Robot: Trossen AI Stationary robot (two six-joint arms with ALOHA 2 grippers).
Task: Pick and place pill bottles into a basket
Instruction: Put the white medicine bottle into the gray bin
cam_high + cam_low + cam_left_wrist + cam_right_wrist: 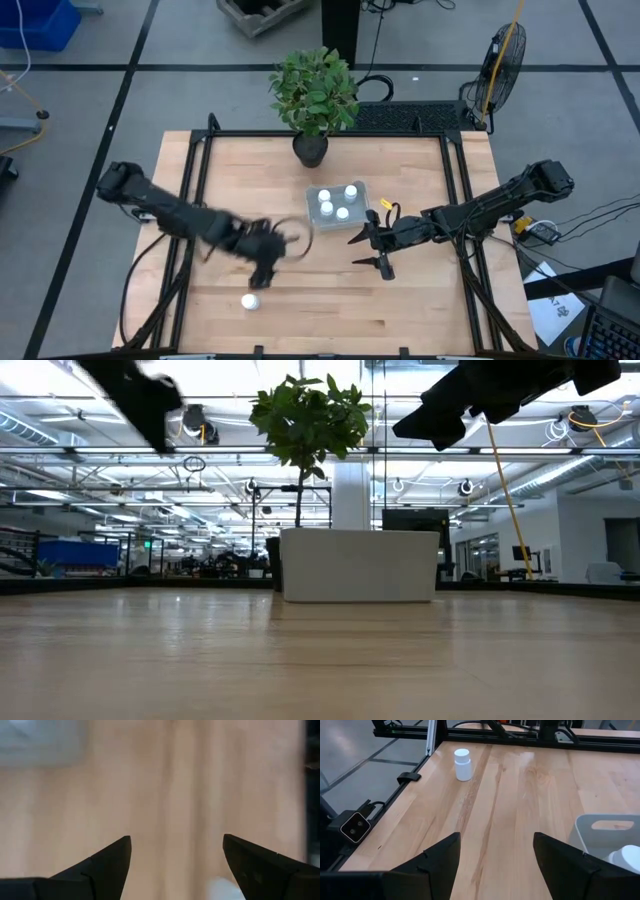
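My left gripper will next pick up the white pill bottle by its capped top (250,299) to put it in the basket (337,203).
The pale grey-blue basket (337,203) stands on the table in front of the plant pot and holds several white pill bottles (326,209). One more white pill bottle (250,301) stands upright on the wood near the table's front left; it also shows in the right wrist view (462,764). My left gripper (262,278) is open and empty just beyond that bottle, fingers pointing down at the table (177,842). My right gripper (372,252) is open and empty to the right of the basket's near corner (605,835).
A dark pot with a green plant (313,95) stands at the table's far edge behind the basket. A black frame (200,160) runs along the table's sides. In the low view the basket (358,565) stands in front of the plant.
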